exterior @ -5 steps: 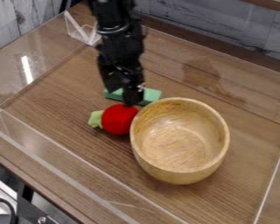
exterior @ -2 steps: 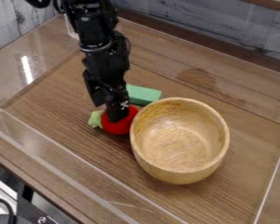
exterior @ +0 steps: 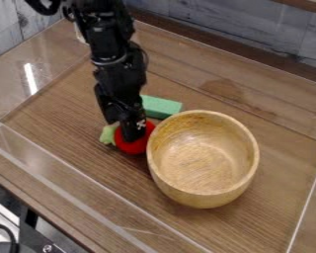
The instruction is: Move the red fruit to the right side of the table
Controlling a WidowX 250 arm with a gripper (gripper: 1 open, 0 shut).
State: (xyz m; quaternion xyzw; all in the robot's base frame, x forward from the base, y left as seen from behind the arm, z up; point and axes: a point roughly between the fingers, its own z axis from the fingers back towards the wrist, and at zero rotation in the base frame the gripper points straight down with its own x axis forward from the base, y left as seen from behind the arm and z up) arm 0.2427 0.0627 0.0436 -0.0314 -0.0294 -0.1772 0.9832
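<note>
The red fruit is to go across the table, so my gripper will next take it by its red body point(exterior: 134, 141), beside its green leafy end.
The red fruit point(exterior: 130, 144) lies on the table point(exterior: 240, 79), touching the left rim of a wooden bowl, with its green leafy end pointing left. My gripper point(exterior: 126, 128) points straight down right over the fruit. Its dark fingers are open and reach the top of the fruit, hiding most of it. Only the lower red edge and the leaf show.
A large wooden bowl point(exterior: 233, 183) stands just right of the fruit. A flat green block point(exterior: 162, 106) lies behind the fruit, by the arm. Clear acrylic walls point(exterior: 27, 69) border the tabletop on all sides.
The gripper has shifted left and toward the camera, from above the green block down onto the fruit. The fruit, block and bowl have stayed put.
</note>
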